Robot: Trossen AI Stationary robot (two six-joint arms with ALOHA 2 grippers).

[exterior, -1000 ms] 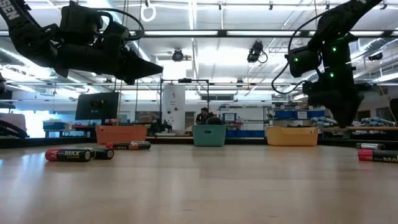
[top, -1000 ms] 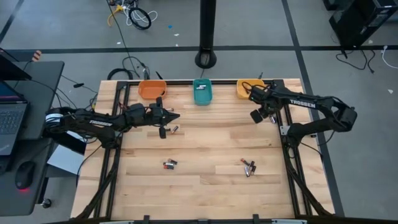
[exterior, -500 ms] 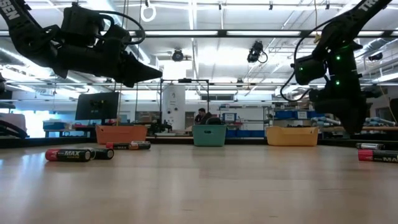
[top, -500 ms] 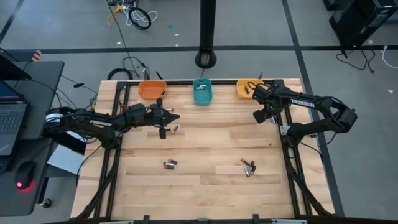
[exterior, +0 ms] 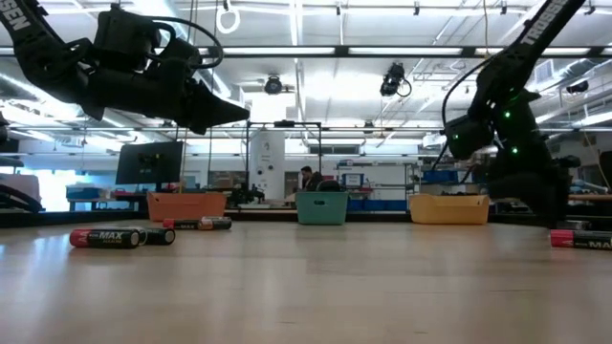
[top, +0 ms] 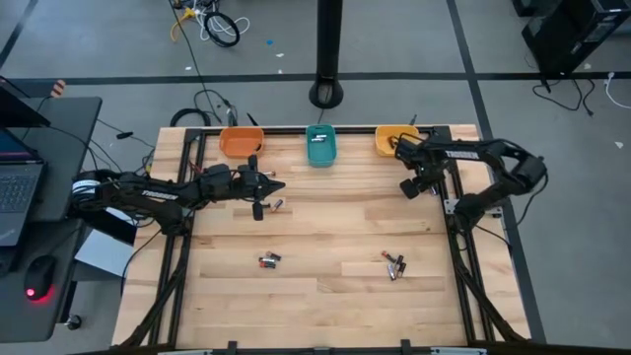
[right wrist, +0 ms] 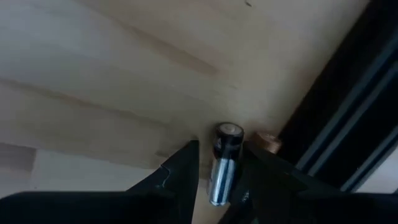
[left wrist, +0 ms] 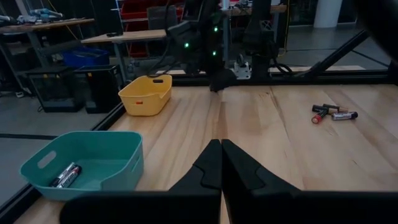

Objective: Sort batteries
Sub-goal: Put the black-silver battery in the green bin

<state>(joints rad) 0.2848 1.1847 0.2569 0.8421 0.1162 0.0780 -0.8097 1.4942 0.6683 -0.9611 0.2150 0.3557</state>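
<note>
My right gripper needs to sort the silver-and-black battery into the teal bin, so it should grab the battery by its black end (right wrist: 227, 140) next.
My right gripper (right wrist: 222, 163) is open and low over the table near its right edge (top: 414, 185), pointing down. Its fingers stand on either side of a silver-and-black battery (right wrist: 224, 163) that lies on the wood beside the black frame rail. Whether they touch it, I cannot tell. My left gripper (top: 280, 183) is shut and hovers above the table (exterior: 244, 112), near one loose battery (top: 279, 205). More batteries lie in a pair (top: 268, 260) and in a small cluster (top: 394, 263). The teal bin (left wrist: 118, 146) holds batteries (left wrist: 65, 175).
Orange bin (top: 240, 143), teal bin (top: 320, 146) and yellow bin (top: 392, 141) stand in a row along the far edge. The black frame rail (right wrist: 348, 118) runs close beside my right gripper. Open wood lies across the table's middle (top: 325, 227).
My right gripper has come down toward the table at the right edge, and its fingers now stand around a battery there. In the low view it now hides a battery that showed a second ago. My left arm has kept still.
</note>
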